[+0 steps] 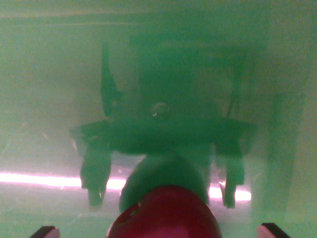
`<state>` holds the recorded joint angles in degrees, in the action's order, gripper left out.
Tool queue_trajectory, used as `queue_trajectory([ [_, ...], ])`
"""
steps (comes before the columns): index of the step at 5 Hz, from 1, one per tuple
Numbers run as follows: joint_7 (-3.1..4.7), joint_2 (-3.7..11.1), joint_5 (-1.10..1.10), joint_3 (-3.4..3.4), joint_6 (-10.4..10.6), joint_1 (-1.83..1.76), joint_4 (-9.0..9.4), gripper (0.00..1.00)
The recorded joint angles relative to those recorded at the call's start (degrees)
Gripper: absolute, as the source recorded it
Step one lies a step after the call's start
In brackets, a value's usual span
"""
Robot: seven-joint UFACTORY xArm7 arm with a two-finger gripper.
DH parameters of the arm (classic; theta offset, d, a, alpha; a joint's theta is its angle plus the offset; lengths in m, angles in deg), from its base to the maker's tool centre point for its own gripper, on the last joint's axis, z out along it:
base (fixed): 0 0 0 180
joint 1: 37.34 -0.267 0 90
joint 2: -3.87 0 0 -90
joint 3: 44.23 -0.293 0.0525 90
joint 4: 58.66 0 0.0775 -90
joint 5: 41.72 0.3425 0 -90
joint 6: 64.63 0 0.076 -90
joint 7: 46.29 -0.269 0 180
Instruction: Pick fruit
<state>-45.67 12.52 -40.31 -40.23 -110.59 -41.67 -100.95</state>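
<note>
My gripper next needs to grab the dark red round fruit by its rounded sides to pick it off the glossy green surface.
A dark red round fruit fills the bottom centre of the wrist view, cut off by the lower edge. It rests on a glossy green surface. My gripper shows only as two black fingertips in the bottom corners, one at the wrist view's left and one at its right. They stand wide apart with the fruit between them, and a clear gap separates each tip from the fruit. The gripper is open.
The green surface mirrors a dark, blurred reflection of the gripper and arm above the fruit. A bright pink-white streak of light runs across the surface. The whole picture is hazy and green-tinted.
</note>
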Motion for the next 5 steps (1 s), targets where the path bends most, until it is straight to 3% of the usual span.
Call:
queue_trajectory([
  [5, -0.03, -0.32, -0.03, 0.00, -0.74, 0.00, -0.42, 1.00],
])
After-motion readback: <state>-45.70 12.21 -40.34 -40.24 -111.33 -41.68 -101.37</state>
